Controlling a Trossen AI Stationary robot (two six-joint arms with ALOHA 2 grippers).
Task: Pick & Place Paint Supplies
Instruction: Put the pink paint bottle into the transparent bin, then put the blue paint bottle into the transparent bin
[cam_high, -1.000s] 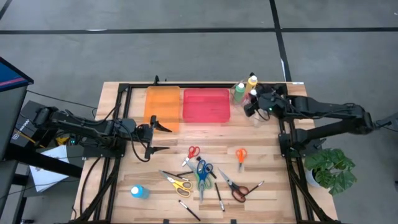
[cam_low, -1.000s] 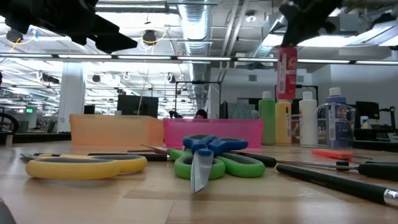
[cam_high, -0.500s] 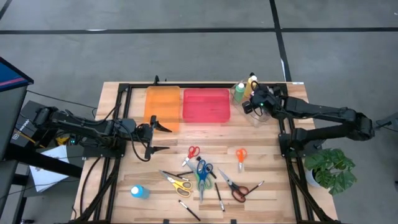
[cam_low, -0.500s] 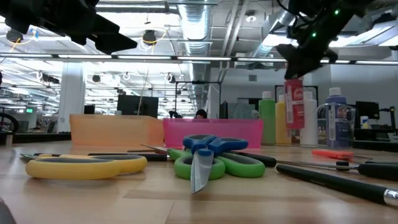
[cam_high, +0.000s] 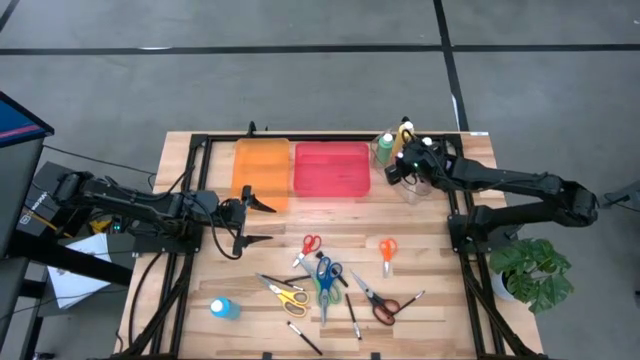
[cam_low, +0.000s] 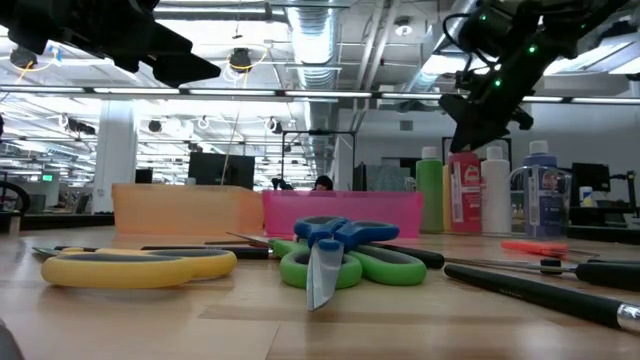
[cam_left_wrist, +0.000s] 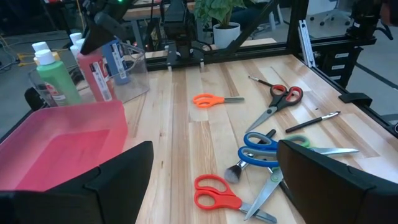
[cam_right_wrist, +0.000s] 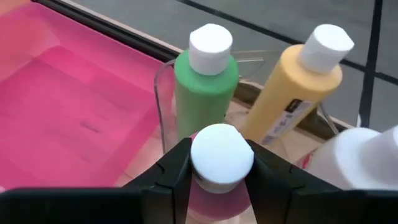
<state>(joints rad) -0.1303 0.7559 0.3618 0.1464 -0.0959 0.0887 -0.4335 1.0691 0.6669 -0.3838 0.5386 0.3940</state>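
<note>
I should open my right gripper. The pink bottle (cam_right_wrist: 217, 202) is upright inside the clear container next to the green bottle, so the pink bottle would stay standing there.
My right gripper (cam_high: 403, 168) is at the far right of the table, shut on a pink paint bottle (cam_low: 465, 195) among the green (cam_right_wrist: 205, 81), yellow (cam_right_wrist: 292, 93) and white (cam_right_wrist: 367, 165) bottles in a clear container. A blue bottle (cam_high: 222, 308) stands upright near the table's near left corner. Several scissors (cam_high: 325, 280) and thin dark brushes (cam_high: 352, 315) lie flat in the near middle. My left gripper (cam_high: 255, 220) hangs open just off the orange tray's near edge, touching nothing. My right gripper pinches the pink bottle by its white cap (cam_right_wrist: 222, 149), one finger (cam_right_wrist: 177, 168) on each side. The fingers come from above, slanting in from the table's right. The bottle stands upright below them, its base level with the neighbouring bottles' bases.
An orange tray (cam_high: 260, 172) and a pink tray (cam_high: 332, 168) sit side by side at the far middle, left of the bottles. The clear container's rim (cam_right_wrist: 163, 74) stands close round the bottles. Bare wood lies between the trays and the scissors.
My right gripper has come down with the pink bottle and shifted slightly toward the table's left. The bottle has gone from hanging well above the other bottles to standing level among them. The gripper has stayed shut on the cap.
</note>
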